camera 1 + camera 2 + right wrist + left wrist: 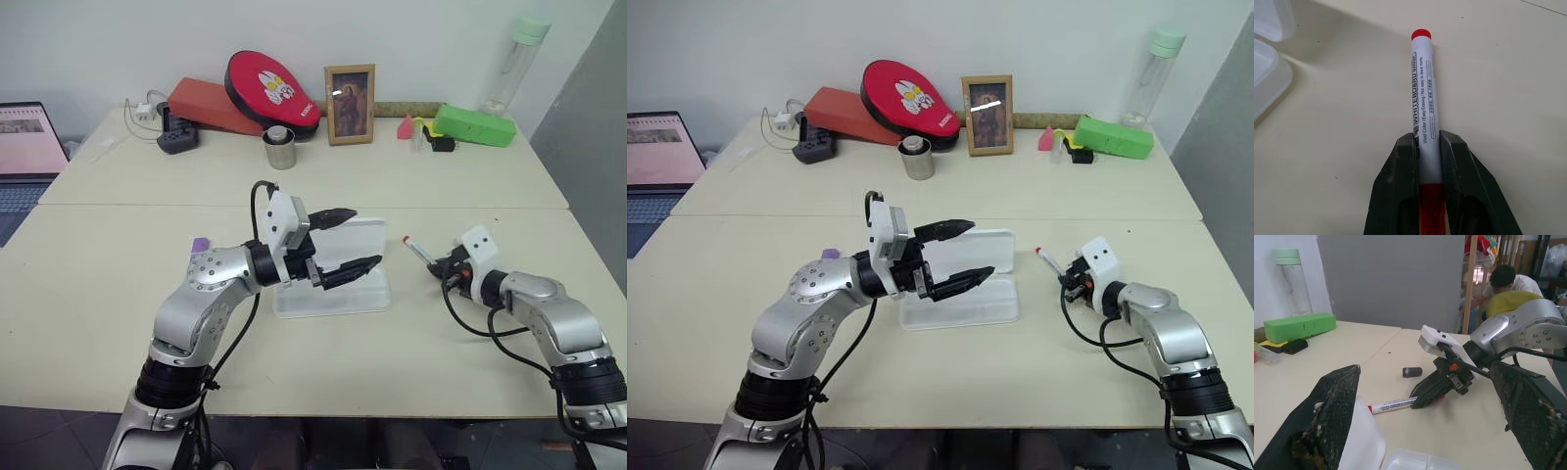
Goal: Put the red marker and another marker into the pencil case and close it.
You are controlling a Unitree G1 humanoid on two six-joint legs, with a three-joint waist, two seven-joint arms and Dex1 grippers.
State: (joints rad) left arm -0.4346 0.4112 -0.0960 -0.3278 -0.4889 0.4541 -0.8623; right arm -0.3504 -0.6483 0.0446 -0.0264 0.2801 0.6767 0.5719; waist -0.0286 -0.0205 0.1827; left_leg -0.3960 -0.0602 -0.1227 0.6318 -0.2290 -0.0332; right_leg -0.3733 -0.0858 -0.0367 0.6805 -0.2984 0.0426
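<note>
My right gripper needs to bring the red marker [417, 249] closer to the pencil case [338, 297] before it lets go: the marker is over empty table, short of the case.
The red marker [1423, 103], white with red ends, lies on the table right of the pencil case [338, 297]. My right gripper [1427, 142] is shut on its barrel near one red end, low over the table. The translucent case is open, its lid standing upright. My left gripper [353, 240] is open, pointing right, one finger above and one below the lid's edge. The lid's corner is clear of both fingers [1332, 406]. A light purple marker [200, 244] peeks out behind my left arm, mostly hidden.
Along the back of the table stand a green box [475, 124], a clear bottle [519, 59], a photo frame [350, 104], a red paddle case [269, 88] and a metal cup [280, 147]. A laptop [24, 147] sits far left. A small dark cap [1412, 371] lies near the marker.
</note>
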